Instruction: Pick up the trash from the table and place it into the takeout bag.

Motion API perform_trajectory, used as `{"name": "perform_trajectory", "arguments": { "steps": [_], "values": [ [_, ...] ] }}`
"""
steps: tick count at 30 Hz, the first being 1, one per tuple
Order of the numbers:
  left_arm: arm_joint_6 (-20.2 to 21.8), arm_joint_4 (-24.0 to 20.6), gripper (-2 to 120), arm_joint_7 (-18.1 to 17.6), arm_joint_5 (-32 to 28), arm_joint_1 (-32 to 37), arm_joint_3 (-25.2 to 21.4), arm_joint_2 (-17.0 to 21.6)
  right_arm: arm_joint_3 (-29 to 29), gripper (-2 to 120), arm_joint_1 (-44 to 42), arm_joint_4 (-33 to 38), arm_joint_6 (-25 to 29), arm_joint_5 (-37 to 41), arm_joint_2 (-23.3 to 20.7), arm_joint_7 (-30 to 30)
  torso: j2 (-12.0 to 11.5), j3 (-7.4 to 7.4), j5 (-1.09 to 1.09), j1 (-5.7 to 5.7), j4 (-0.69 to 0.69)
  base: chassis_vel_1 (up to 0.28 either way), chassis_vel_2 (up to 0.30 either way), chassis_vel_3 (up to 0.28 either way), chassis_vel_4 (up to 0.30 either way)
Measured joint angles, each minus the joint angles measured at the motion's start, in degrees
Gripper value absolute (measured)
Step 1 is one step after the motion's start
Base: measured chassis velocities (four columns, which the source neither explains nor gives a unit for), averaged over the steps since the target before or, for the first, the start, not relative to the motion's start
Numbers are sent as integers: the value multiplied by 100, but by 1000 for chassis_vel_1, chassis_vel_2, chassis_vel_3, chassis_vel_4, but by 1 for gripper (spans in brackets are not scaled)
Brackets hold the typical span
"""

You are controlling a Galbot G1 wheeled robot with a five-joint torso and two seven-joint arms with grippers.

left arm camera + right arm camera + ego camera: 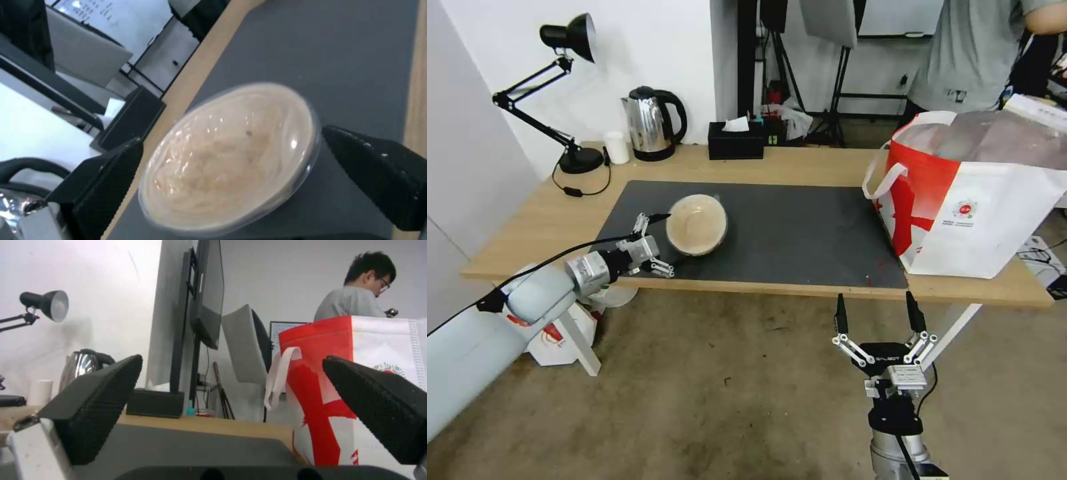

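Observation:
My left gripper grabs the tan bowl by its rim next, to put the bowl into the takeout bag.
A tan shallow bowl with a clear lid lies on the dark grey mat of the table, left of centre. My left gripper is open at the bowl's left side. In the left wrist view the bowl lies between the two spread fingers of that gripper, and each tip is close to its rim. The takeout bag, white with a red panel, stands open at the table's right end. My right gripper hangs open below the table's front edge, facing the bag.
Along the back of the table stand a black desk lamp, a small white cup, a steel kettle and a black tissue box. A small red-white bag sits on the floor under the left end.

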Motion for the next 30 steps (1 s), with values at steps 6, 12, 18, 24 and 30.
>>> {"name": "perform_trajectory", "arguments": {
  "steps": [6, 12, 18, 24, 30],
  "values": [
    [-4, 18, 100, 71, -43, 22, -43, 33, 0, 100, 0, 0, 0, 0, 0, 0, 0, 0, 0, 0, 1, 0, 0, 0, 0],
    [-2, 244, 100, 108, 121, -13, 67, -78, 0, 100, 0, 0, 0, 0, 0, 0, 0, 0, -1, 0, 1, 0, 0, 0, 0],
    [3, 345, 100, 120, 164, -116, 205, -172, 0, 100, 0, 0, 0, 0, 0, 0, 0, 0, -1, 0, 0, 0, 0, 0, 0],
    [-18, 386, 100, 135, 183, -116, 192, -179, 0, 100, 0, 0, 0, 0, 0, 0, 0, 0, -1, 0, 1, 0, 0, 0, 0],
    [-27, 422, 100, 188, 198, -117, 176, -164, 0, 100, 0, 0, 0, 0, 0, 0, 0, 0, -1, 0, 1, 0, 0, 0, 0]
  ]
}}
